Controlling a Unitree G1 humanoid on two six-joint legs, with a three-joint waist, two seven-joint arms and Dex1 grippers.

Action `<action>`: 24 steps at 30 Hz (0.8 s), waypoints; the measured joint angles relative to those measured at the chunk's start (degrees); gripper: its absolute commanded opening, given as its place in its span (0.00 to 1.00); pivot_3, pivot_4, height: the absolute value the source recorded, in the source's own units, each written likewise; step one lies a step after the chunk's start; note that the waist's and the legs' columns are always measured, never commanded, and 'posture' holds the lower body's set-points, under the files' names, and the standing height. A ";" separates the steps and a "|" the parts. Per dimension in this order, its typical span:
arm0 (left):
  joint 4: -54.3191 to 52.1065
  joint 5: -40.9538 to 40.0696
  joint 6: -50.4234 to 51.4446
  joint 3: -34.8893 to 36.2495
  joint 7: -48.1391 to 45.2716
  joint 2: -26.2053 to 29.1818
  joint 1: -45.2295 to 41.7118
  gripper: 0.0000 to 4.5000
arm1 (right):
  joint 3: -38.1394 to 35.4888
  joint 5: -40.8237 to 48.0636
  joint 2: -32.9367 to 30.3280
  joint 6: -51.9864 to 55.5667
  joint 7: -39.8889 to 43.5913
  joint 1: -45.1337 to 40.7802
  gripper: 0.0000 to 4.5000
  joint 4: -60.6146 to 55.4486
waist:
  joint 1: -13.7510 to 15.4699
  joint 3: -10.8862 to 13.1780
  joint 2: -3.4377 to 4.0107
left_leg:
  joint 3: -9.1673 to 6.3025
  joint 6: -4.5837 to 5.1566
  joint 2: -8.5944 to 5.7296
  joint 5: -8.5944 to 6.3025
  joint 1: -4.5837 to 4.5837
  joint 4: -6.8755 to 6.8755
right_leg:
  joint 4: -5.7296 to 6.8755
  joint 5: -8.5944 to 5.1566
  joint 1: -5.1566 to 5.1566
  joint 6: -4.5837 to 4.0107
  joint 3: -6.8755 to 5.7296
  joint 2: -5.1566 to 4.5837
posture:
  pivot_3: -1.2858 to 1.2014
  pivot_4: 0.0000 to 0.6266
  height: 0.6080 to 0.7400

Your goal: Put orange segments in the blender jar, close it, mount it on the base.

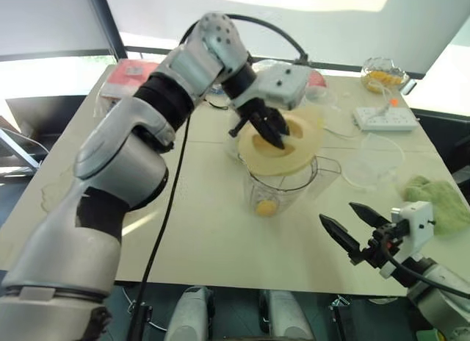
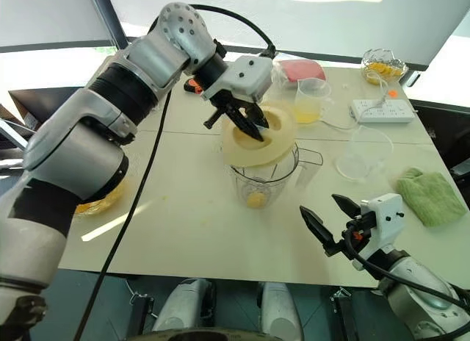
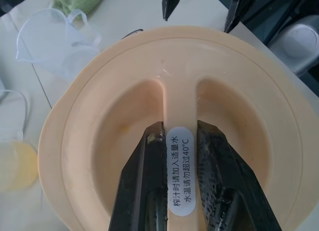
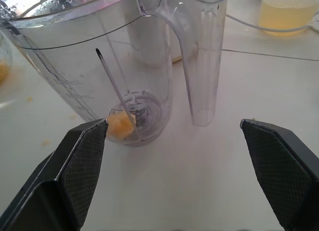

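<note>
My right gripper grips the jar by its slim upright handle next, since the jar's body is wider than the open fingers.
My left gripper is shut on the central ridge of a cream round lid, holding it tilted just above the rim of the blender jar. In the left wrist view both black fingers clamp that ridge. The clear jar stands mid-table with one orange segment at its bottom by the blades. My right gripper is open near the table's front right, level with the jar's handle and apart from it. Through the jar's wall a white cylinder, the base, shows behind it.
A wavy glass bowl with orange pieces sits at the back right, beside a white power strip. A small beaker of yellow liquid, an empty clear cup and a green cloth lie right of the jar.
</note>
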 measured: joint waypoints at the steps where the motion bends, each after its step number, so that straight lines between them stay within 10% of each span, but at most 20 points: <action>1: -0.12 -0.61 -0.41 -0.83 0.00 -0.12 -0.06 0.06 | 0.65 -0.12 0.21 0.00 -0.30 -0.23 1.00 -0.03 | 0.10 0.00 0.00 | -0.01 0.00 -0.02 0.00 -0.01 0.01 | -0.01 0.00 0.01 0.00 -0.01 -0.02 | 0.52 0.24 1.00; 24: -2.42 -18.44 -0.67 -26.52 1.61 1.78 -3.91 0.06 | 12.22 -15.96 7.38 -6.39 -6.87 -8.57 1.00 3.62 | -0.33 -0.11 0.12 | -0.18 0.10 0.06 -0.06 0.10 0.09 | -0.02 -0.01 0.15 -0.02 0.00 0.26 | 0.52 0.24 1.00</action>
